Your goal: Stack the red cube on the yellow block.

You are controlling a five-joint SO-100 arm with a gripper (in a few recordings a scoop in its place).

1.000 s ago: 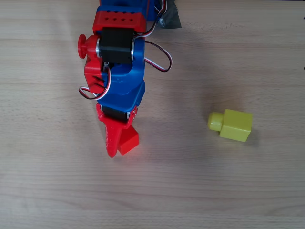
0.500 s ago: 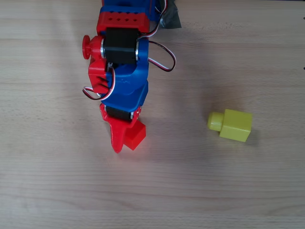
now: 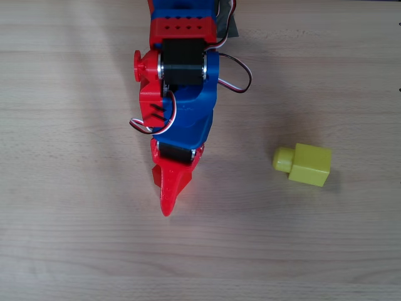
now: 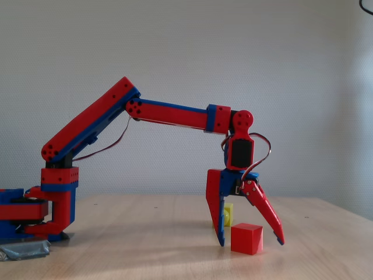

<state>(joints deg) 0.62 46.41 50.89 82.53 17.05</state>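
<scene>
The gripper grabs the red cube by two opposite sides next. Then it stacks the red cube on the yellow block [image 3: 303, 163].
The red cube [image 4: 246, 239] sits low at the table surface in the fixed view. It lies between the spread fingers of my red-and-blue gripper [image 4: 251, 242], which is open, with a gap showing on the cube's right side. In the overhead view the gripper [image 3: 170, 188] points toward the bottom edge and covers the cube. The yellow block [image 3: 303, 163] lies on its side to the right of the gripper, its round stud pointing left. In the fixed view the yellow block [image 4: 228, 213] peeks out behind the left finger.
The wooden table [image 3: 75, 251] is bare to the left of the gripper and below it. The arm's base [image 4: 35, 216] stands at the left of the fixed view, held down with grey tape [image 4: 23, 249].
The gripper has moved right, toward the yellow block. The red cube, seen beside the red finger before, is now partly covered by it in the overhead view.
</scene>
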